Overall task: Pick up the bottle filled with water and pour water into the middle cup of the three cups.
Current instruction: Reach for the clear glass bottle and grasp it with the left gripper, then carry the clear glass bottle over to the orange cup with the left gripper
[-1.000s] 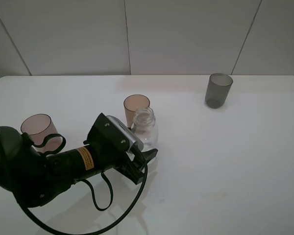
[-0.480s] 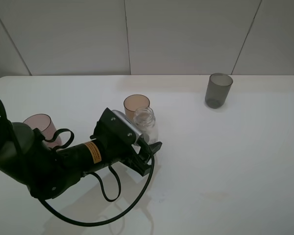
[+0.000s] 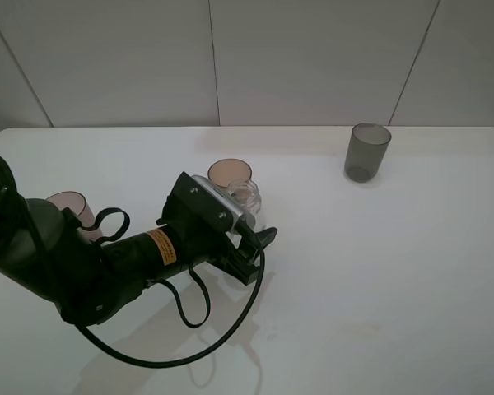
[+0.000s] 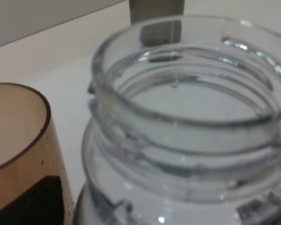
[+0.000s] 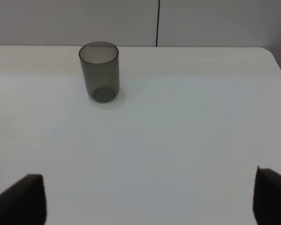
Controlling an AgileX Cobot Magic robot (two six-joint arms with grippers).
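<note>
My left gripper should grab the bottle's body [image 4: 152, 212] next, so the clear bottle's threaded neck stays free to pour.
The clear capless bottle [image 3: 247, 196] stands just in front of the amber-brown middle cup [image 3: 230, 174]. My left gripper [image 3: 253, 225] has the bottle between its open fingers, and the arm hides the bottle's lower body. In the left wrist view the bottle's threaded neck [image 4: 187, 117] fills the picture, with the amber cup [image 4: 18, 154] beside it. The pinkish cup [image 3: 67, 206] stands at the left, partly behind the arm. The smoky grey cup [image 3: 367, 151] stands at the far right and also shows in the right wrist view [image 5: 99, 71]. My right gripper [image 5: 147, 201] is open and empty.
The white table [image 3: 379, 271] meets a white panelled wall at the back. The left arm's black cable [image 3: 193, 325] loops over the table in front of the arm. The right arm is out of the exterior view.
My left arm has moved forward and up the table, so the gripper now surrounds the bottle and hides more of it. The pinkish cup is more covered by the arm. The cups have not moved.
</note>
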